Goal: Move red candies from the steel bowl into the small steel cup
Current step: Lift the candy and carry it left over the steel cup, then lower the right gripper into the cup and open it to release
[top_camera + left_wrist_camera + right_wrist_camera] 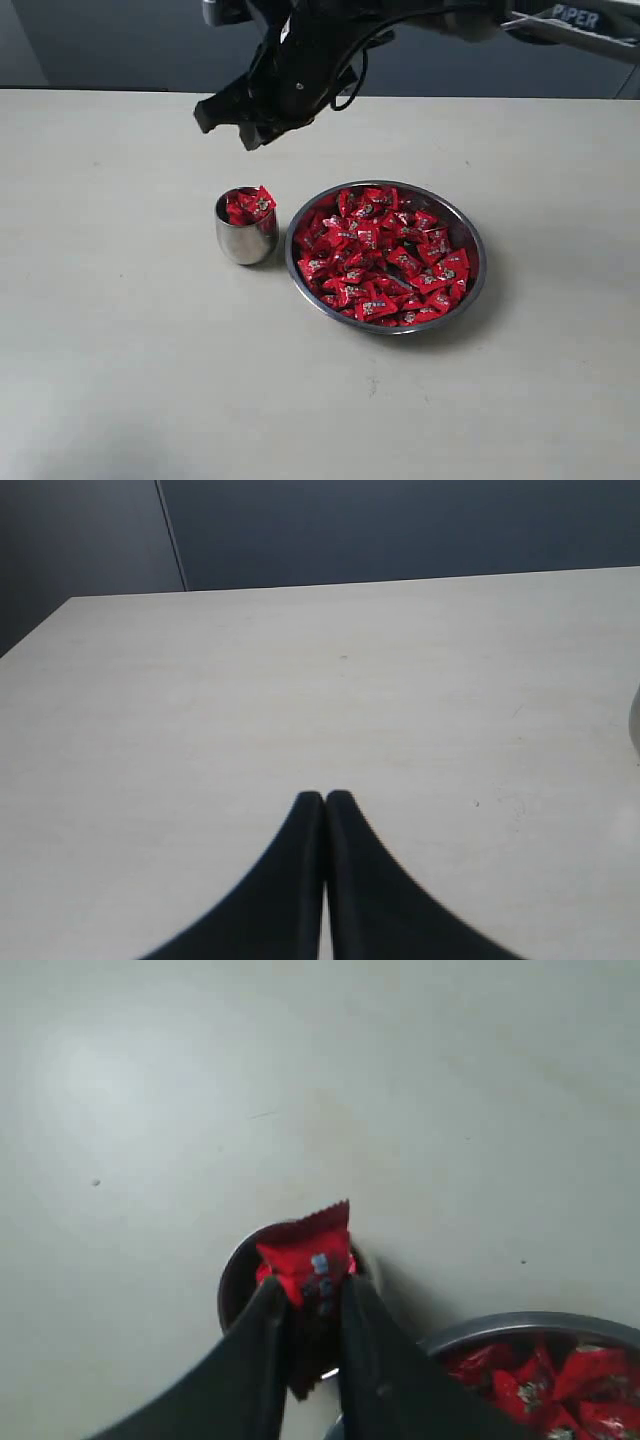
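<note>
My right gripper needs to lower the red candy farther into the small steel cup before letting it go, because the candy is still above the cup's rim.
My right gripper point(228, 124) hangs above the small steel cup point(246, 238), which holds a few red candies point(250, 205). In the right wrist view this gripper point(310, 1290) is shut on one red candy point(305, 1250), held right over the cup's mouth point(230, 1285). The steel bowl point(472, 240) stands just right of the cup, full of red candies point(385, 255); its rim point(500, 1325) also shows in the right wrist view. My left gripper point(325, 798) is shut with nothing in it, over bare table, and does not show in the exterior view.
The pale table point(120, 350) runs to a dark back wall point(100, 40). The right arm reaches in from the upper right point(560, 15). A pale rounded edge point(635, 720) shows at the border of the left wrist view; I cannot tell what it is.
</note>
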You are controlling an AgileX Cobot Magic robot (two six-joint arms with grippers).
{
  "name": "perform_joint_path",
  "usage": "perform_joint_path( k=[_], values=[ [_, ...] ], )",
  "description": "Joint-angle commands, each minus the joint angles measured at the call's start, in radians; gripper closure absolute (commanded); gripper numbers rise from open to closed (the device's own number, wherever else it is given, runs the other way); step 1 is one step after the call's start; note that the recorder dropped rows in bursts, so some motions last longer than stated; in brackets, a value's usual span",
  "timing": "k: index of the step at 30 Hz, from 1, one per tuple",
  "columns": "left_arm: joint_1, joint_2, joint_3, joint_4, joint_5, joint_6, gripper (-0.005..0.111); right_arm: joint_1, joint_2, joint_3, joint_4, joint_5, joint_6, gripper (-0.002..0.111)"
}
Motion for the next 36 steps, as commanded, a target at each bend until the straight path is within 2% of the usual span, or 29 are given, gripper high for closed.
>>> perform_joint_path(
  k=[1,36],
  values=[
    [-0.007,-0.005,0.005,0.002,-0.008,-0.001,0.106,0.023,0.057,-0.038,0.007,0.037,-0.014,0.109],
    [-0.007,-0.005,0.005,0.002,-0.008,-0.001,0.106,0.033,0.179,-0.054,0.038,0.075,-0.014,0.109]
  ],
)
